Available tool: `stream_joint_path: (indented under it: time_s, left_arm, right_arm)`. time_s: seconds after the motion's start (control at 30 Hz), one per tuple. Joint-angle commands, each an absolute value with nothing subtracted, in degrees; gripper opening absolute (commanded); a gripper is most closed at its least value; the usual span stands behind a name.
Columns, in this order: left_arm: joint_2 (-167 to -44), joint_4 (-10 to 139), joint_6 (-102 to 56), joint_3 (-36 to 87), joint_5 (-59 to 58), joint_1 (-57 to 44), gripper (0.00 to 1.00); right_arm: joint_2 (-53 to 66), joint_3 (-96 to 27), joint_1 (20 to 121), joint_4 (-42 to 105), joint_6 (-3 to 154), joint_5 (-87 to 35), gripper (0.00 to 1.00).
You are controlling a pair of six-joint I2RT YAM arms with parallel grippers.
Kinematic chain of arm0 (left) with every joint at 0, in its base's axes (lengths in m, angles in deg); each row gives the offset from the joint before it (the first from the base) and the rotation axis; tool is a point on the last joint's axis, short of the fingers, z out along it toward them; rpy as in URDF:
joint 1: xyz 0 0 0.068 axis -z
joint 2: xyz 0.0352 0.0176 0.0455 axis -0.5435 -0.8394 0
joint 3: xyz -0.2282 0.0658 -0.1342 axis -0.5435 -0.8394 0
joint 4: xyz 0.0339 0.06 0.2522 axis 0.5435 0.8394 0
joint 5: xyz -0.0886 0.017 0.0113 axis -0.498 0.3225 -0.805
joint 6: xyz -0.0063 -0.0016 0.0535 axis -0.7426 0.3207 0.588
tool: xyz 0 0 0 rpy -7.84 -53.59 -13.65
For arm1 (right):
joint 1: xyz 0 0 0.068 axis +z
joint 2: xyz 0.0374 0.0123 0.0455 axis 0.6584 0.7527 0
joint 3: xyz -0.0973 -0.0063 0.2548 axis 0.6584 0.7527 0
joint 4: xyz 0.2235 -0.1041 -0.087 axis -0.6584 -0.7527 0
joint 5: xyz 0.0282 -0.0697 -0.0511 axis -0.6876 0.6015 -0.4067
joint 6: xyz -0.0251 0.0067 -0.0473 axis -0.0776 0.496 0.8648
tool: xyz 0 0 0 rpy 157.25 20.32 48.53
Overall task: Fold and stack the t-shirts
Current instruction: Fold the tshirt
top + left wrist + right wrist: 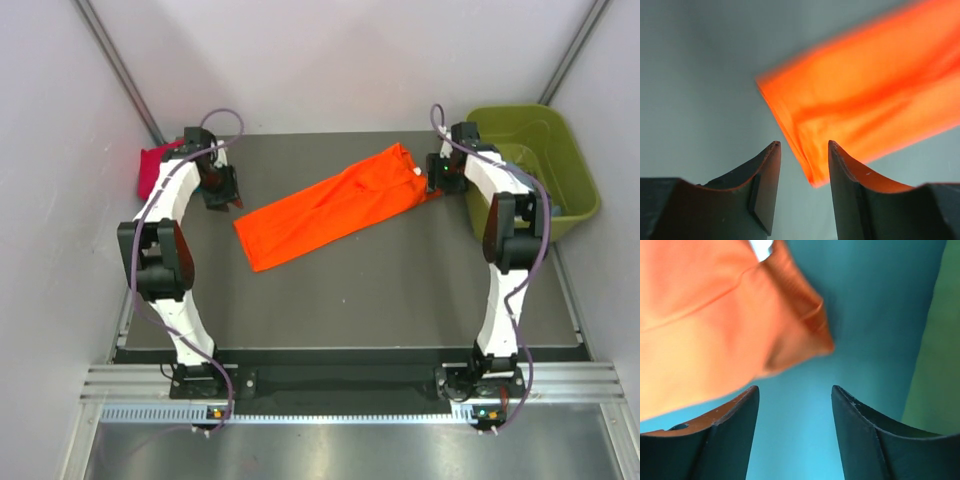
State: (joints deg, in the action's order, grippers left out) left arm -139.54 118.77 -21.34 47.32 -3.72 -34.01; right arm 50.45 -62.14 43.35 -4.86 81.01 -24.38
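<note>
The robot's left gripper will next turn the t-shirt straight for folding, by grabbing the orange t-shirt's end corner (240, 226) (767, 88), opposite the collar end.
The bright orange t-shirt (335, 205) lies folded into a long strip, slanting across the middle of the table. My left gripper (222, 198) is open and empty just left of the strip's near-left end; that corner of the orange t-shirt (865, 95) shows in the left wrist view, above the gripper (804, 146). My right gripper (436, 180) is open and empty at the strip's far-right end; the collar end of the orange t-shirt (715, 315) shows above and left of the gripper (795, 388). A crimson-pink t-shirt (150, 168) lies neatly folded at the far left edge.
An olive-green plastic tub (575, 160) stands at the far right, beside the right arm, with light blue cloth (525, 165) inside it. The tub's green wall (935, 350) shows at the right of the right wrist view. White walls enclose the table.
</note>
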Motion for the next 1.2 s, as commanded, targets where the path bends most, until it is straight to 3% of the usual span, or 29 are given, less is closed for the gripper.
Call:
stream_joint_path:
  time_s: [0.0, 0.37, 1.17]
  left_arm:
    - [-146.6, 115.5, -18.2, 53.9, 0.2, -35.6, 0.47]
    - [-157.9, 114.8, -15.5, 62.5, 2.6, -35.5, 0.41]
    - [-150.8, 116.0, -19.1, 54.3, -2.6, -35.8, 0.47]
  right_arm:
    - [42.4, -59.8, 43.1, -5.3, 76.0, -28.9, 0.61]
    - [41.3, -53.3, 43.3, -4.5, 74.9, -33.0, 0.62]
    - [41.4, -50.9, 43.4, -4.3, 76.0, -32.8, 0.62]
